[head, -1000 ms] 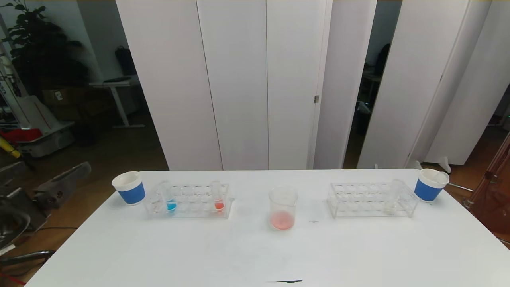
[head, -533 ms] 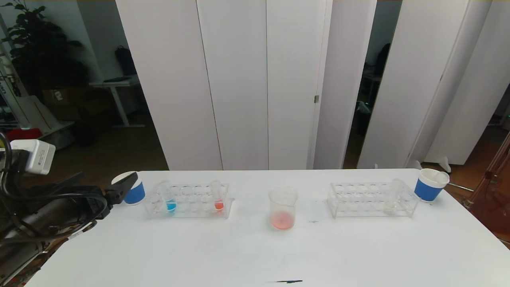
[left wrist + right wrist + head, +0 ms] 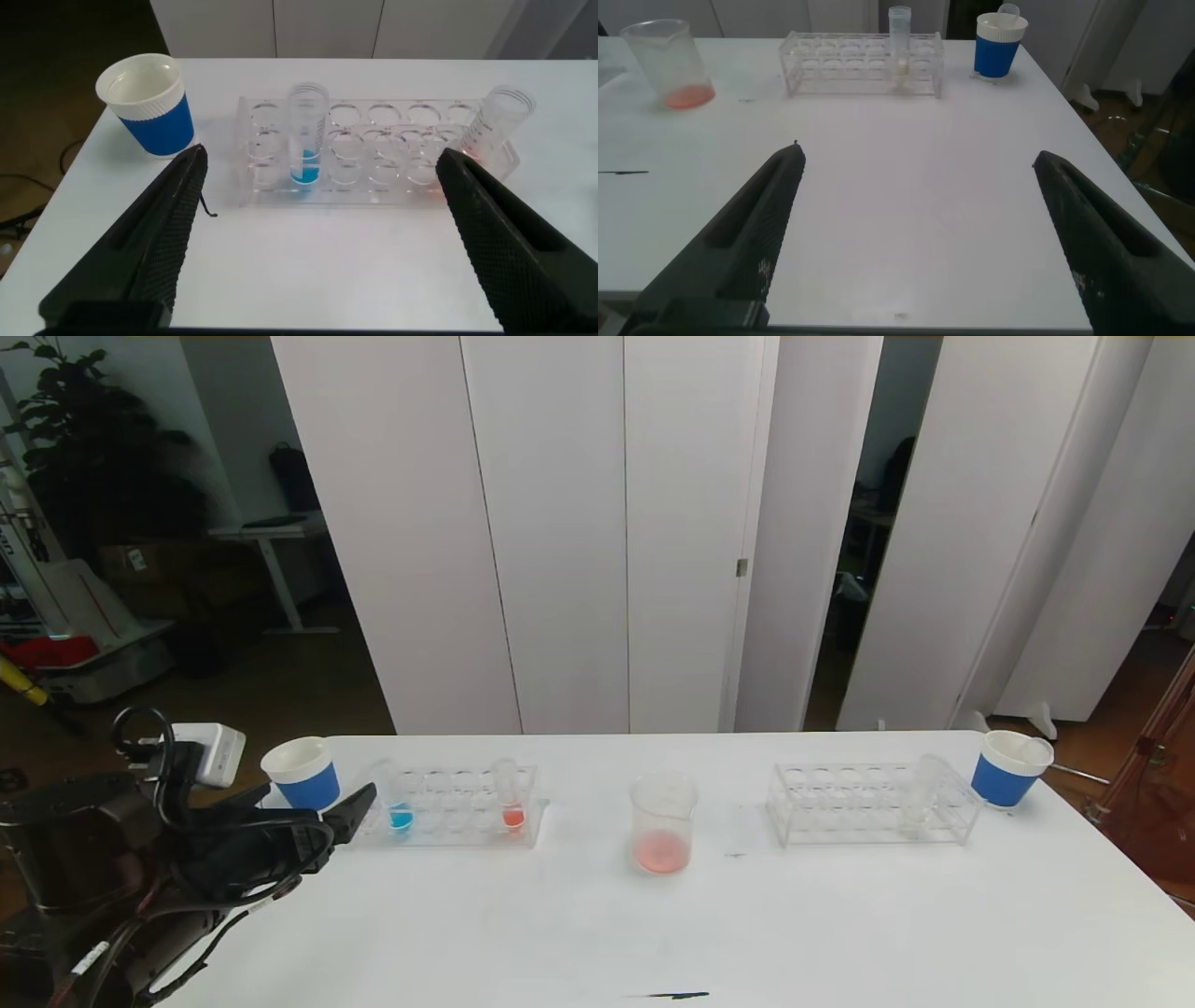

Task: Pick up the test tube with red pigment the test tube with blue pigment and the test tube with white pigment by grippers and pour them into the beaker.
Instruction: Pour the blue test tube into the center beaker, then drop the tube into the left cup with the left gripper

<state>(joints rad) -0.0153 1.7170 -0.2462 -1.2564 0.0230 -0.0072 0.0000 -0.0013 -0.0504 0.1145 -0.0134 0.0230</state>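
My left gripper grabs the blue-pigment test tube by its side below the tube's rim [image 3: 389,789] next, leaving its opening free to pour into the beaker [image 3: 664,821].
The test tube with blue pigment [image 3: 400,805] stands at the left end of the left clear rack [image 3: 448,835], and the red-pigment tube [image 3: 511,800] stands at its right end. The beaker [image 3: 664,821] stands mid-table with a little red liquid at its bottom. The test tube with white pigment [image 3: 926,793] stands in the right rack [image 3: 868,835]. My left gripper [image 3: 341,817] is open and empty, just left of and before the left rack. In the left wrist view the blue tube [image 3: 306,140] stands ahead between its open jaws [image 3: 322,157]. My right gripper [image 3: 920,157] is open and empty over the table, out of the head view.
A blue paper cup [image 3: 302,775] stands left of the left rack, close to my left arm. Another blue cup [image 3: 1008,768] stands at the far right. A small dark mark [image 3: 677,995] lies near the white table's front edge.
My left arm has come into view from the left and moved right and forward, from beside the table to just short of the left rack. The tubes and beaker have not moved.
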